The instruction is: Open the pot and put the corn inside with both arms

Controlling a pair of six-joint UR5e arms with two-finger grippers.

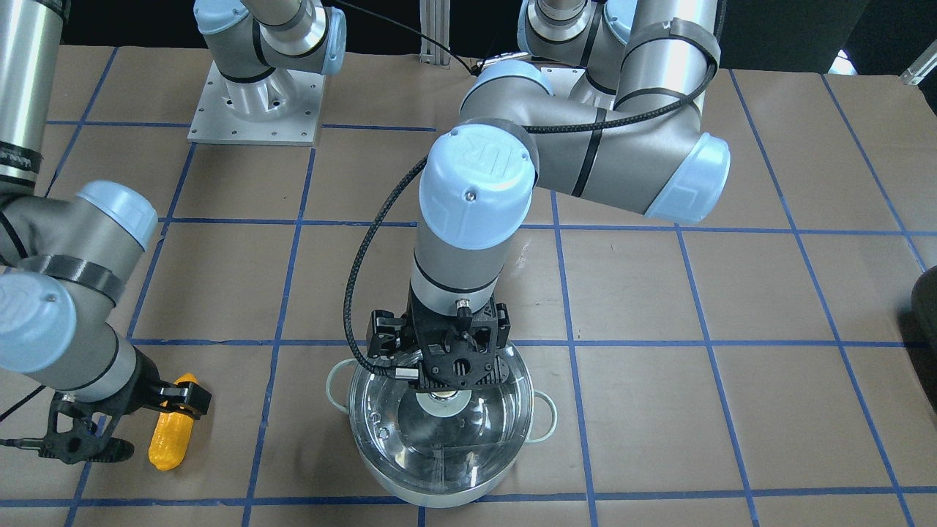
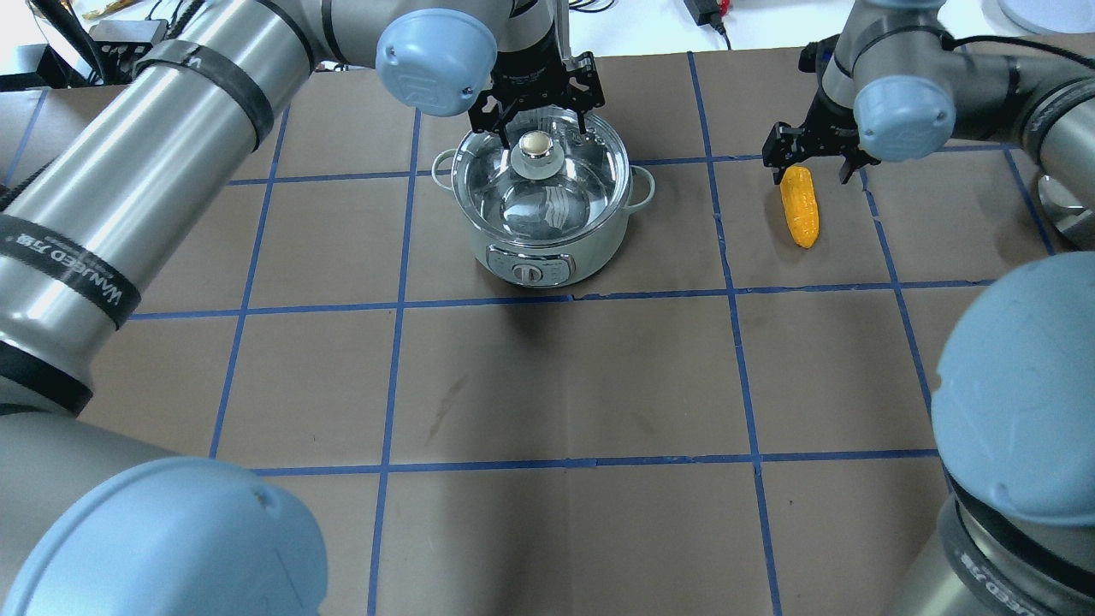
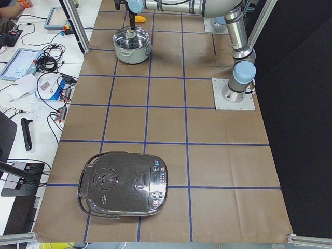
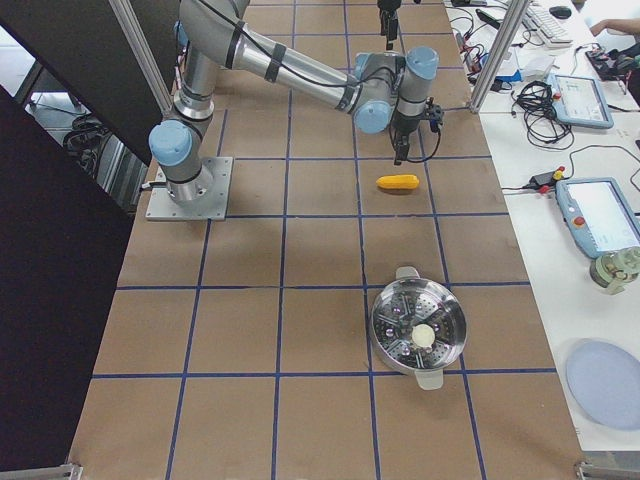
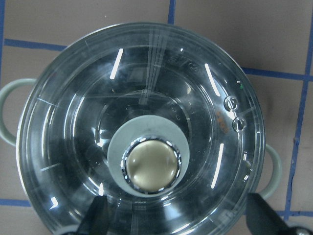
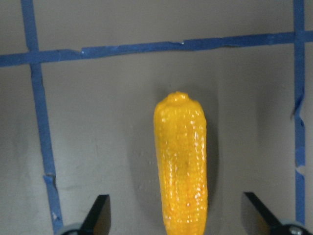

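Note:
I should grab the corn by its body (image 1: 178, 416) with my right gripper, and not by the nubbed tip. Then the corn can go inside the pot (image 1: 439, 465).
The pot (image 2: 539, 235) stands at the table's far middle with its glass lid (image 2: 547, 197) on it. The lid's metal knob (image 5: 150, 166) is in the centre. My left gripper (image 2: 536, 111) hangs just above the knob, jaws wide open on either side of it, touching nothing; it also shows in the front view (image 1: 439, 366). The corn (image 2: 801, 207) lies flat on the table, right of the pot. My right gripper (image 2: 813, 162) is open above the corn's far end. In the right wrist view the corn (image 6: 181, 166) lies between the two open fingertips (image 6: 98, 215).
A black rice cooker (image 3: 122, 184) sits at the table's left end. A steel steamer pot (image 4: 418, 325) sits at the right end. Blue tape lines grid the brown table cover. Cables and tablets lie on the side bench (image 3: 31, 67).

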